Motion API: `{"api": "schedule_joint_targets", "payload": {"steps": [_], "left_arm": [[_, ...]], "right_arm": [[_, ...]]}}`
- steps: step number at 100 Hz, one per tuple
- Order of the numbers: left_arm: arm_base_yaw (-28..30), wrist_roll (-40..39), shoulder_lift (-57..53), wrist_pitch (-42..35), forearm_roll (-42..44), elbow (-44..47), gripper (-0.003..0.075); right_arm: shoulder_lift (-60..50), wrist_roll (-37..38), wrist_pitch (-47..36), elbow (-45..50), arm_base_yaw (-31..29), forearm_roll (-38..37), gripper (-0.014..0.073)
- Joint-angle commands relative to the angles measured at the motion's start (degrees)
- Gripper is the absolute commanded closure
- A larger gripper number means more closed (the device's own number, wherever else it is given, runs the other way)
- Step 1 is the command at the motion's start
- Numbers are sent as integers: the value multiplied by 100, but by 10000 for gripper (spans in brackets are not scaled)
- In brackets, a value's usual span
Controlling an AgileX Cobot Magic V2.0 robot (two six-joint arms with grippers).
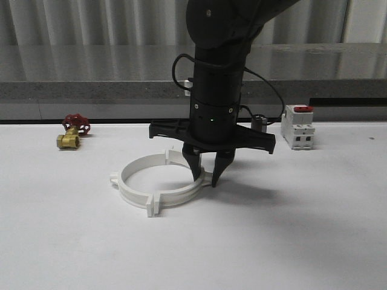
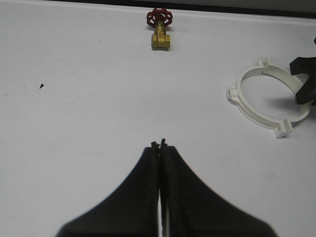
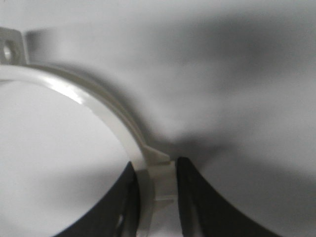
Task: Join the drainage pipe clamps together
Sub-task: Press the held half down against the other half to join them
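The held clamp's lower edge (image 1: 181, 198) rests on the tabletop beside the other clamp (image 1: 128, 188) and the held clamp would stay there, so I should open my right gripper.
The two white drainage pipe clamps (image 1: 164, 197) lie together on the table as one ring, with small tabs sticking out round it. My right gripper (image 1: 207, 176) points straight down over the ring's right side. Its fingers stand one inside and one outside the band, shut on the wall and tab there (image 3: 159, 174). The curved band (image 3: 101, 103) runs away from the fingers in the right wrist view. In the left wrist view the ring (image 2: 256, 112) lies well apart from my left gripper (image 2: 161, 143), which is shut with nothing in it.
A brass valve with a red handle (image 1: 71, 134) lies at the back left, also seen as the valve (image 2: 160, 30) in the left wrist view. A white block with a red switch (image 1: 298, 127) stands at the back right. A grey ledge runs behind the table.
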Motion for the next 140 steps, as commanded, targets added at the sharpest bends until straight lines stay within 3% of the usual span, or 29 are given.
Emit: {"api": "schedule_joint_targets", "payload": {"steps": [1, 74, 106, 140], "left_arm": [[0, -3, 26, -366, 20, -157, 740], [0, -3, 26, -366, 20, -157, 740], [0, -3, 26, -366, 20, -157, 740], [0, -3, 26, -366, 20, -157, 740]], "right_arm": [[-331, -52, -157, -177, 22, -53, 443], [-331, -281, -176, -177, 31, -25, 435], [-331, -287, -230, -177, 31, -25, 239], [-331, -287, -241, -177, 31, -25, 228]]}}
